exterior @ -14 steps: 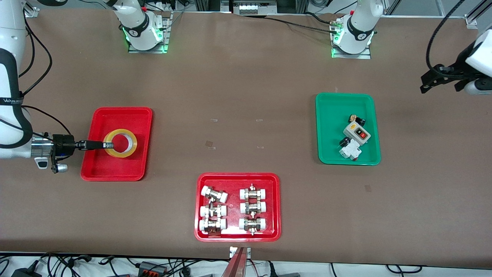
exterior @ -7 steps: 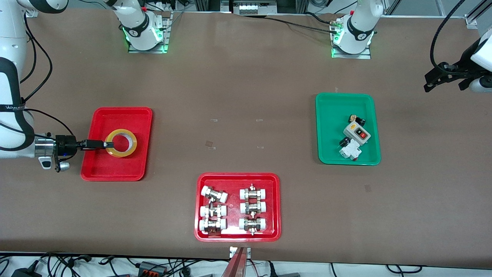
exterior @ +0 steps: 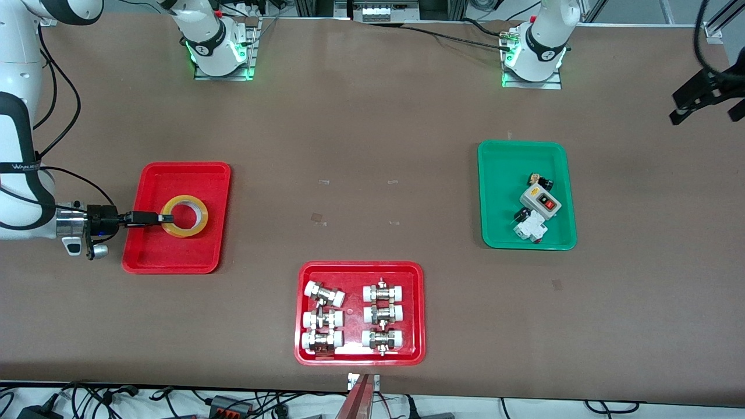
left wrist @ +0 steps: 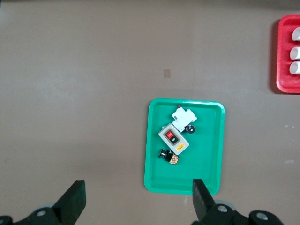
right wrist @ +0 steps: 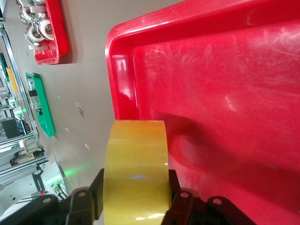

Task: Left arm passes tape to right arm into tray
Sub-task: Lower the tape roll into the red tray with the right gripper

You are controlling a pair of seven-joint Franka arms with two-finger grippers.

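Note:
The yellow tape sits low inside the red tray's rim, over the tray's bottom, so my right gripper should release the tape now.
The tape (exterior: 186, 233), a yellow roll, lies ring-up low in the plain red tray (exterior: 174, 256) toward the right arm's end of the table. My right gripper (exterior: 165, 219) reaches in at a slant from the tray's outer side and is shut on the roll's wall. In the right wrist view the tape (right wrist: 136, 168) fills the gap between the right gripper's (right wrist: 134, 194) two black fingers, with the tray (right wrist: 225, 93) floor close below. My left gripper (exterior: 684, 105) hangs open and empty over bare table at the left arm's end; in its wrist view the left gripper (left wrist: 137, 201) holds nothing.
A red tray (exterior: 359, 358) of white-capped metal fittings sits nearest the front camera, mid-table. A green tray (exterior: 500, 174) with a grey switch box (exterior: 540, 201) and small parts lies toward the left arm's end; the green tray (left wrist: 206, 140) also shows below the left gripper.
The right gripper has sunk lower with the tape into the red tray. The left arm has risen higher above the table.

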